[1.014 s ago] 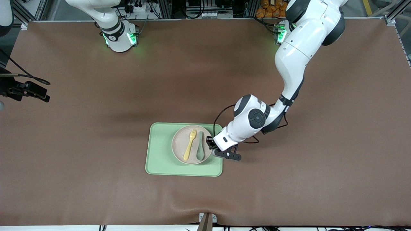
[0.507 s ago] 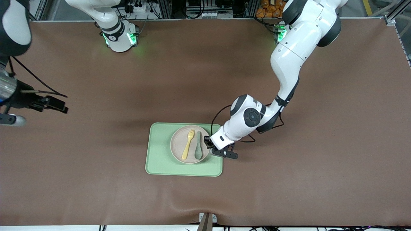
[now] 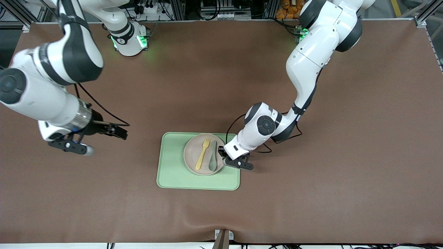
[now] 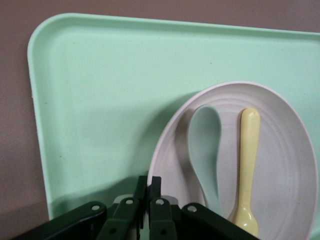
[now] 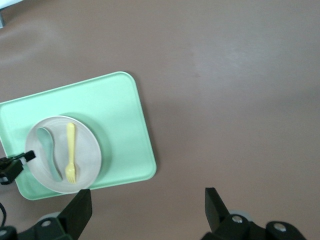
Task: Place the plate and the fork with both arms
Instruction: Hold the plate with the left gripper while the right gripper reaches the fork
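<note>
I need to release the plate with my left gripper now, because the plate's base is down on the light-green tray, inside the tray's rim.
The pale pinkish plate is on the light-green tray. The pale-yellow fork and a teal-green spoon lie side by side in the plate. My left gripper is shut on the plate's rim at the edge toward the left arm's end; the left wrist view shows its fingertips pinching the rim of the plate, which casts a shadow on the tray. My right gripper is open and empty over the bare table, between the tray and the right arm's end. Its wrist view shows the gripper, the plate and the fork.
The table is covered by a brown mat. A strip of the tray toward the right arm's end is bare. A small fixture sits at the table edge nearest the front camera.
The right arm has swung in from the table's edge toward the tray. The left gripper and the plate have shifted a little toward the right arm's end.
</note>
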### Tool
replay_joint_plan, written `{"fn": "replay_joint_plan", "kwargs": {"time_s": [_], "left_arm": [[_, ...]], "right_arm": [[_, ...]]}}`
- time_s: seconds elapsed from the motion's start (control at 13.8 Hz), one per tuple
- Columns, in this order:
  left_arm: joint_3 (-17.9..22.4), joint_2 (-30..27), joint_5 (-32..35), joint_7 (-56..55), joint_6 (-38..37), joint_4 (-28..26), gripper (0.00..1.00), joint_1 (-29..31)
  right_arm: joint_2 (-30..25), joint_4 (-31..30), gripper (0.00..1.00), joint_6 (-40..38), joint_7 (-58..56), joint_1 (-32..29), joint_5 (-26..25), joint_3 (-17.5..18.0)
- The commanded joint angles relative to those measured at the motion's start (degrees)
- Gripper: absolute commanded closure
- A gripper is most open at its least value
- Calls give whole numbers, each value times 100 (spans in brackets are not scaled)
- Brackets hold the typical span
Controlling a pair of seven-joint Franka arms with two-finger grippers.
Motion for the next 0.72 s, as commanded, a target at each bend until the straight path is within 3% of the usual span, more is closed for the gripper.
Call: {"fn": "replay_joint_plan", "kwargs": {"time_s": [0.0,0.07,0.43,0.65], "left_arm": [[127,165,-114,-96,159,176,59,-119],[127,148,-105,-209,177,176,1,-119],[144,-237,-35,-184,247,97,0,83],[135,-782,-78,-245,-251,-53,0,267]], "right_arm": [[672,793,0,48,483,306,-12,21],[822,873,0,249,642,525,-47,12],[1350,900,0,980,1179,931,-56,12],[1772,1075,1,1305,1539,1169,-56,-5]]}}
